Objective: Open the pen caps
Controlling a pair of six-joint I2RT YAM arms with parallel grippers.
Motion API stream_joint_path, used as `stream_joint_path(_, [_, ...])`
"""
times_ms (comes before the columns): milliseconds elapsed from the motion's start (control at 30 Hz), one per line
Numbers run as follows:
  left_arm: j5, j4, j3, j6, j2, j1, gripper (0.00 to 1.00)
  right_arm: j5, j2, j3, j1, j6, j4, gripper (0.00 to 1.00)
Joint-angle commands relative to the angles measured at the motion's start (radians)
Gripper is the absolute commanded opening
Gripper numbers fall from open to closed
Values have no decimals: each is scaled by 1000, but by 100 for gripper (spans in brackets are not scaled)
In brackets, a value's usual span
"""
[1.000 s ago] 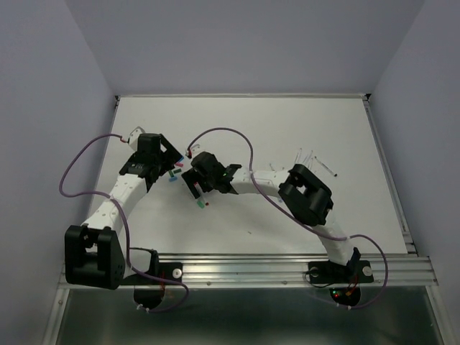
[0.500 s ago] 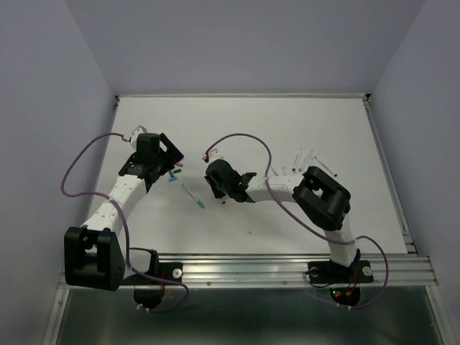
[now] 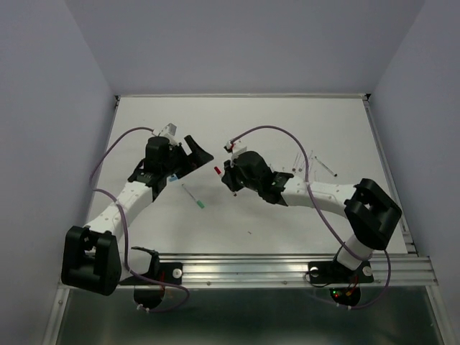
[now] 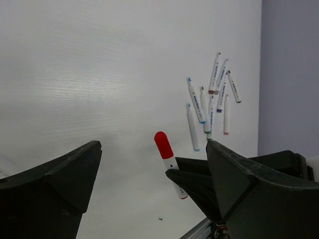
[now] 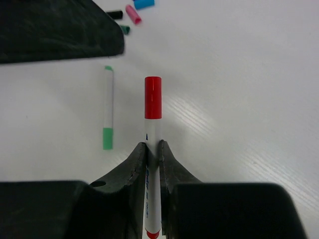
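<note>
The left gripper isn't ready to close and should first move toward the cap, because the red cap (image 3: pixel 217 171) lies beyond its fingers and it would miss the cap if it closed now.
A white pen (image 5: pixel 152 179) with a red pen cap (image 5: pixel 153 97) on its end is held above the table. My right gripper (image 5: pixel 153 147) is shut on its barrel. In the top view that red cap (image 3: pixel 217 171) points at my left gripper (image 3: pixel 195 154), a short way off. The left gripper (image 4: pixel 152 145) is open, and the red cap (image 4: pixel 162 144) sits in line between its fingers. A green-capped pen (image 3: pixel 194 197) lies on the table below. Loose caps (image 5: pixel 133 14) in blue, pink, black and green lie near the left gripper.
Several white pens without caps (image 4: pixel 212 99) lie in a cluster at the right of the table (image 3: pixel 287 129), behind my right arm. A metal rail (image 3: pixel 287 264) runs along the near edge. Purple cables loop over both arms.
My right gripper has shut on the red-capped pen, lifted it and carried it rightward. The left gripper has risen and turned toward it, still open. The green-capped pen stays on the table.
</note>
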Motion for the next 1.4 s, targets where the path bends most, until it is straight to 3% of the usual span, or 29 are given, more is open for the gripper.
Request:
stream_joint_path(0, [129, 159, -3, -31, -28, -46, 97, -59, -79, -12, 1, -18, 132, 1])
stream_joint_path(167, [111, 196, 3, -67, -27, -92, 90, -56, -119, -30, -8, -6, 189, 1])
stream_joint_path(367, [127, 224, 6, -87, -5, -108, 59, -85, -142, -53, -8, 3, 256, 1])
stream_joint_path(433, [126, 228, 6, -93, -5, -112, 53, -82, -147, -60, -8, 6, 261, 1])
stream_joint_path(733, [121, 233, 5, -97, 4, -122, 50, -59, -173, -70, -8, 12, 322, 1])
stream_joint_path(933, [117, 231, 5, -100, -4, -124, 26, -72, -167, -56, -8, 11, 324, 1])
stream_joint_path(1067, [95, 215, 8, -101, -21, -124, 25, -91, -169, -64, -8, 2, 311, 1])
stream_joint_path(1167, [62, 204, 9, -102, -28, -124, 21, -149, -164, -52, -8, -26, 238, 1])
stream_joint_path(1267, [9, 182, 22, -110, -34, -124, 10, -259, -150, -44, -8, -75, 154, 1])
stream_joint_path(1367, [-82, 162, 66, -113, -25, -118, 7, -399, -158, -79, -8, -110, 76, 1])
